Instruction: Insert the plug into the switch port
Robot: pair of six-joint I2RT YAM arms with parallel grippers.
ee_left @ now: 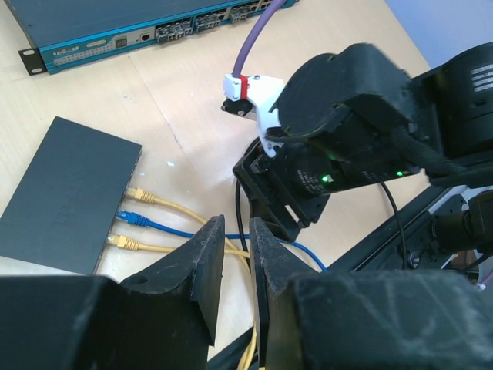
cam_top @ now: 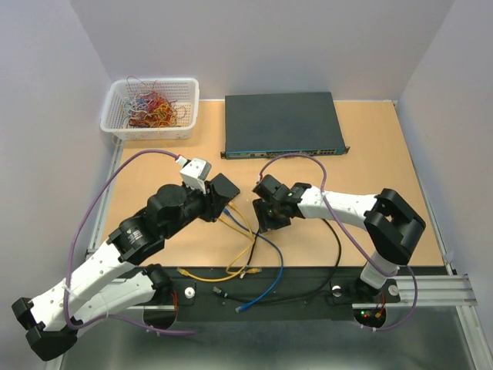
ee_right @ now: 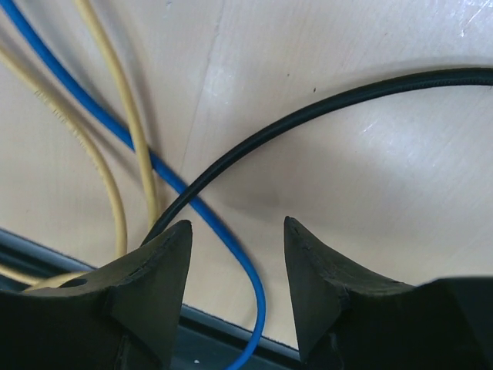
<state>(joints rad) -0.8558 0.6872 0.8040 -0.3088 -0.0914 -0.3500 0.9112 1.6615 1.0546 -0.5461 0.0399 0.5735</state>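
The right gripper grabs the black cable back from its loose end next. That leaves the cable's loose end free for my left gripper to grab.
The small flat black box lies on the table with a yellow plug, a blue plug and a second yellow plug in the sockets on its edge. In the top view the box is partly hidden by my left gripper. The left jaws stand a narrow gap apart with nothing between them. My right gripper is open and empty, low over a black cable, which passes just beyond the jaws. The black cable's loose end lies on the front strip.
The large dark grey-blue rack switch stands at the back. A white basket of coloured bands is at the back left. Loose yellow cable ends and a loose blue plug lie near the front. The blue cable crosses under the black one.
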